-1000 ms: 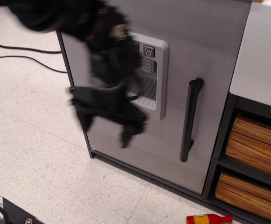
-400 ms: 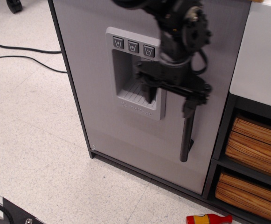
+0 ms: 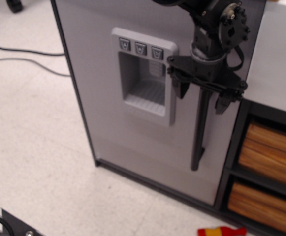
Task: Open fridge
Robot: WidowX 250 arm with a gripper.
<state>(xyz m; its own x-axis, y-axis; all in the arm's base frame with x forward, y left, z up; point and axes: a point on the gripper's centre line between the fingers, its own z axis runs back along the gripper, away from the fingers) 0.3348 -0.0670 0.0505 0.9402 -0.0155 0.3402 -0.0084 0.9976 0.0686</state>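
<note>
I need to swing the fridge door (image 3: 133,137) open, so I should next grab the long black handle by its upper part (image 3: 203,104) with my gripper.
The fridge (image 3: 108,128) has a light grey flat door in a dark frame, with a recessed three-button dispenser panel (image 3: 143,76) left of centre. The door looks closed. Its long black vertical bar handle (image 3: 199,130) runs down the right side. My black gripper (image 3: 202,101) hangs in front of the handle's upper part. It is open, with one finger (image 3: 183,88) left of the bar and the other (image 3: 223,103) right of it. The top of the handle is hidden behind the gripper.
A white-topped unit (image 3: 275,54) with wooden-slat drawers (image 3: 270,150) stands right beside the fridge. A red and yellow toy bottle (image 3: 220,231) lies on the floor at the bottom. Cables (image 3: 19,54) run across the pale floor at left.
My gripper has swung from the left of the dispenser panel rightward across the door and now straddles the handle's upper part. The fridge door has not moved.
</note>
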